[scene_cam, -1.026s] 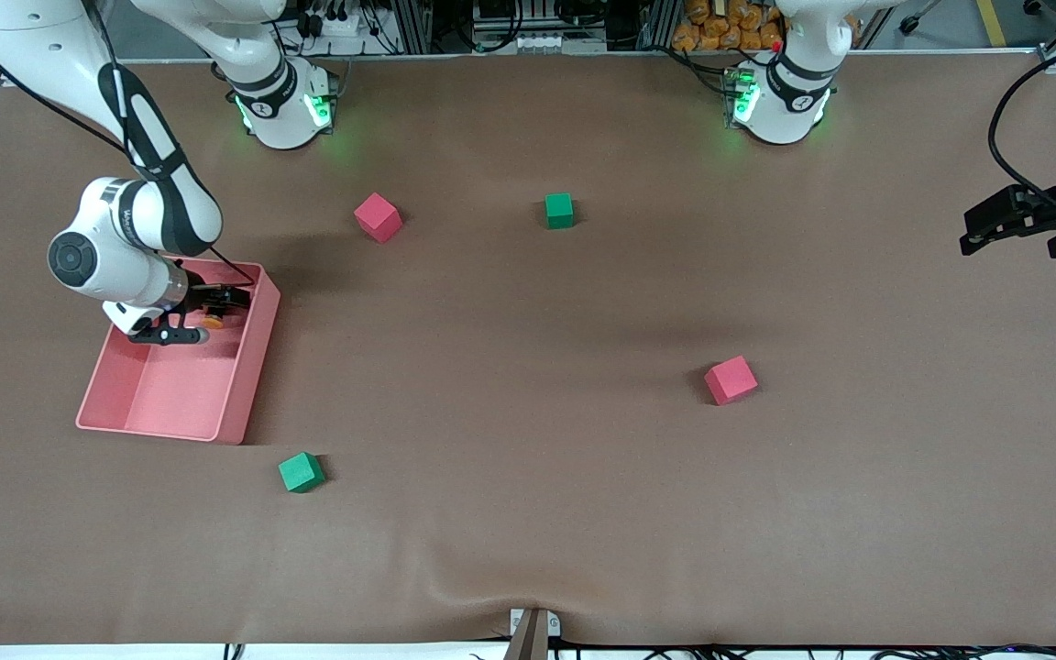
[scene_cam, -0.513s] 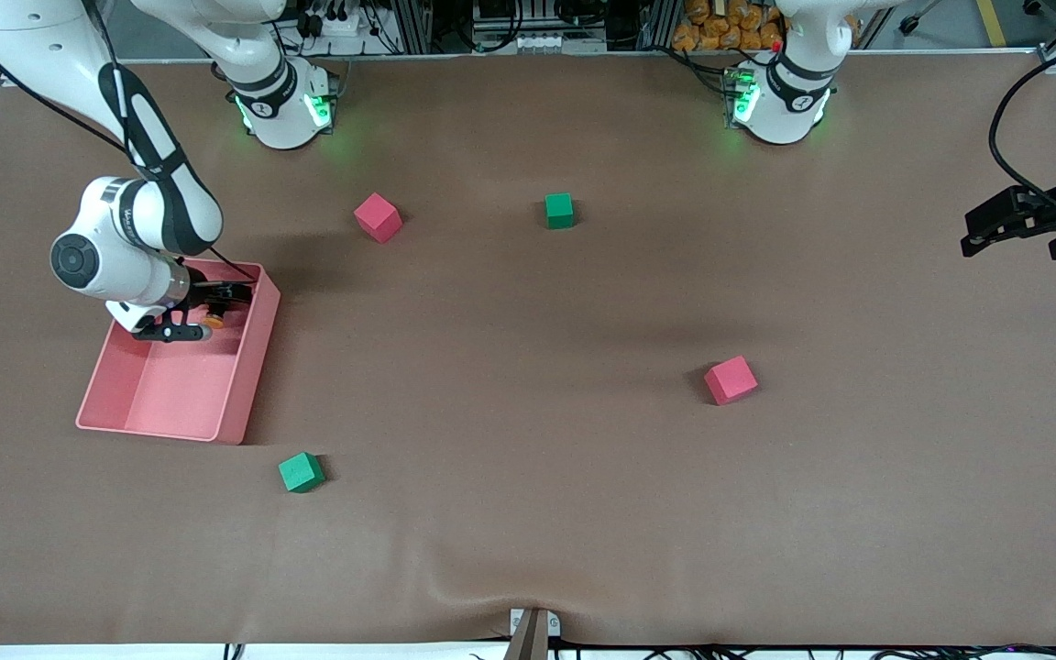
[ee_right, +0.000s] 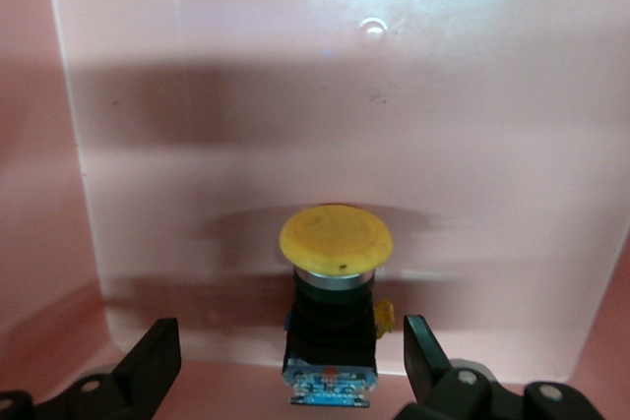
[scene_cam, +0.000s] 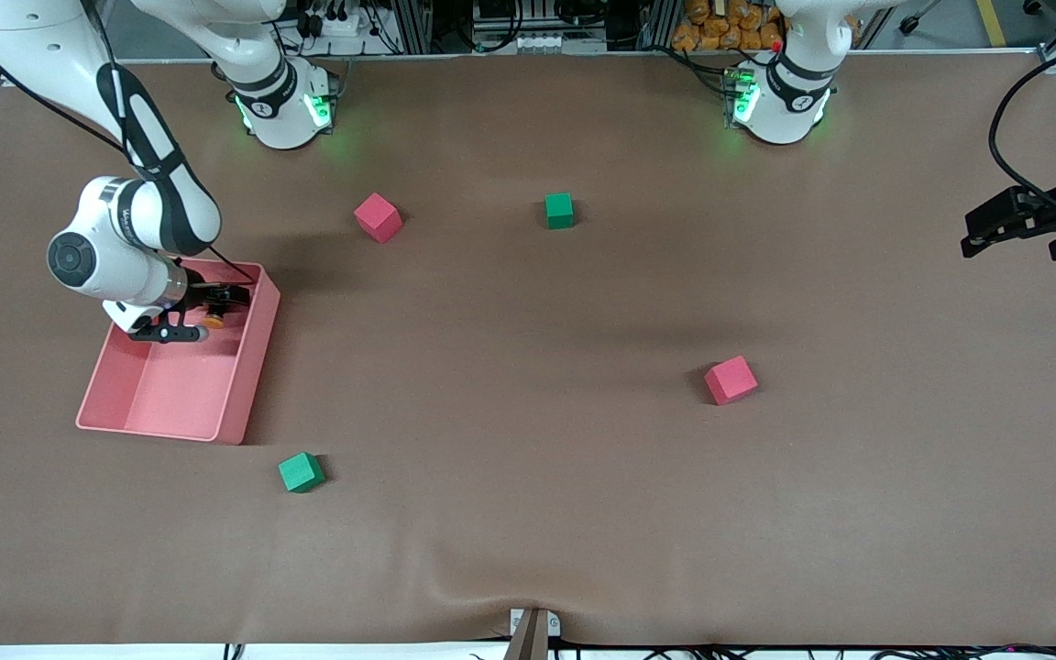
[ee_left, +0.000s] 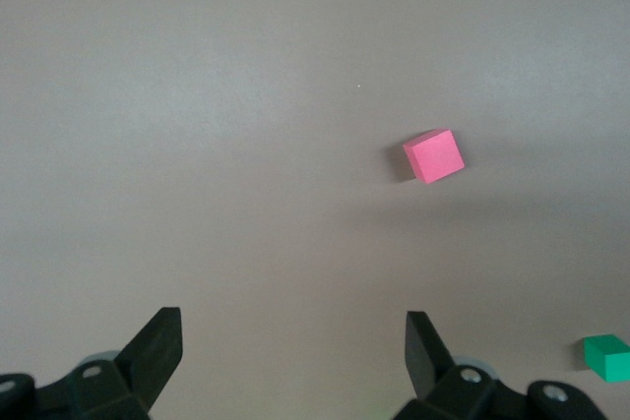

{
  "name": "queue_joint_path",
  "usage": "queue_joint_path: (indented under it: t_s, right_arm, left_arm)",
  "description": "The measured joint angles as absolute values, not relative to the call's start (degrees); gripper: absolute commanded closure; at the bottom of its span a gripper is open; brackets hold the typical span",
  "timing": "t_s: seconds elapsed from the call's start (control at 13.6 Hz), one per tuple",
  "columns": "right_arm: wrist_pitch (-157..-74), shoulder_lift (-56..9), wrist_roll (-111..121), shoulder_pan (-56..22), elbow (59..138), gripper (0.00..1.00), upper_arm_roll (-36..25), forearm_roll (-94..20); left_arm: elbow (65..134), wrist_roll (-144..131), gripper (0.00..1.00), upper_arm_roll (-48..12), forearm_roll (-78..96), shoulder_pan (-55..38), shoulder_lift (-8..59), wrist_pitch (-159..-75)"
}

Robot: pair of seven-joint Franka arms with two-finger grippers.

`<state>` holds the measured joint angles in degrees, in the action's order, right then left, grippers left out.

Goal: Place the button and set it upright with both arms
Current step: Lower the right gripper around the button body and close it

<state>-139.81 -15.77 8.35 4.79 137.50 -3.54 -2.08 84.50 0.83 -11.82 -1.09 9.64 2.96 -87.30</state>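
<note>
My right gripper lowers first, then closes on the button, since its fingers stop above the button's black body [ee_right: 333,326] with the bin's bottom showing between them.
The button [scene_cam: 214,320], with a round yellow cap on a black body, lies in the pink bin [scene_cam: 244,390] at the right arm's end of the table. My right gripper [scene_cam: 198,316] is down inside the bin, open. In the right wrist view the button [ee_right: 335,243] sits between the fingertips of the right gripper [ee_right: 287,341], with a gap on each side, its cap toward the bin's open middle [ee_right: 246,95]. My left gripper [scene_cam: 970,231] waits open over the table's edge at the left arm's end. Nothing is between the left gripper [ee_left: 292,330] fingers.
Two red cubes [scene_cam: 378,217] [scene_cam: 731,379] and two green cubes [scene_cam: 559,210] [scene_cam: 301,472] are scattered on the brown table. The left wrist view shows a red cube [ee_left: 433,156] and a green cube [ee_left: 606,357]. The bin's walls stand close around the right gripper.
The right arm's wrist has shifted only slightly inside the bin. The button, the cubes and the left arm have not moved.
</note>
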Motion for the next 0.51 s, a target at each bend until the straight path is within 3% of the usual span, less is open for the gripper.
queue_joint_path:
  t_s: [0.51]
  right_arm:
    - [-139.8,-16.8,10.0,6.1,137.8,0.00,-3.6,-2.1]
  left_arm:
    - [84.5,0.8,0.00,-11.8,-1.1,9.6,3.0,-87.7]
